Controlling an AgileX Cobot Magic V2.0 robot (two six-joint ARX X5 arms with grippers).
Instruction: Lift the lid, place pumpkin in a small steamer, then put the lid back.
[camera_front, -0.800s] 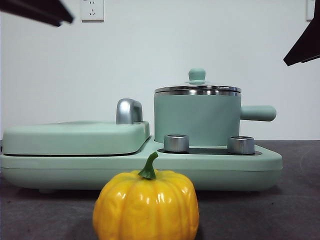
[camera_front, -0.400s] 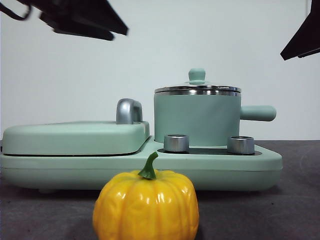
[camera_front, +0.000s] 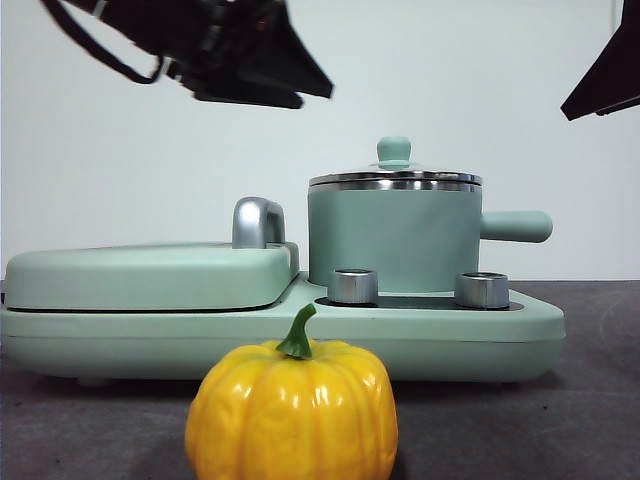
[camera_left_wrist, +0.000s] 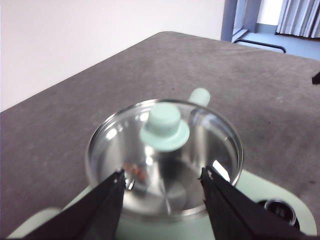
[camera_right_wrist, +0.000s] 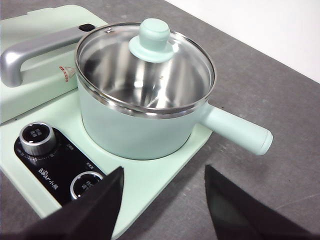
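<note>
The wide glass disc (camera_front: 395, 180) is wider than my open fingers, so my left gripper next needs to grab the lid by its narrow mint-green knob (camera_front: 394, 151) to lift it.
The mint-green small steamer (camera_front: 392, 238) stands on the right half of the cooker, side handle pointing right. The clear glass lid (camera_front: 394, 178) with its mint-green knob (camera_front: 394, 150) rests on it; it also shows in the left wrist view (camera_left_wrist: 165, 150) and the right wrist view (camera_right_wrist: 150, 55). The yellow-orange pumpkin (camera_front: 292, 410) sits on the table in front of the cooker. My left gripper (camera_left_wrist: 162, 192) is open, in the air above the lid, at top left of the front view (camera_front: 300, 90). My right gripper (camera_right_wrist: 165, 200) is open, off the steamer's handle side.
The mint-green cooker base (camera_front: 280, 335) carries a wide flat grill cover (camera_front: 150, 272) with a steel handle (camera_front: 258, 222) on its left half, and two steel dials (camera_front: 353, 286) in front of the steamer. The table is dark grey, with a white wall behind.
My left arm has come in from the top left corner toward the right and lower, nearer the lid. The right arm, the pumpkin and the steamer have not moved.
</note>
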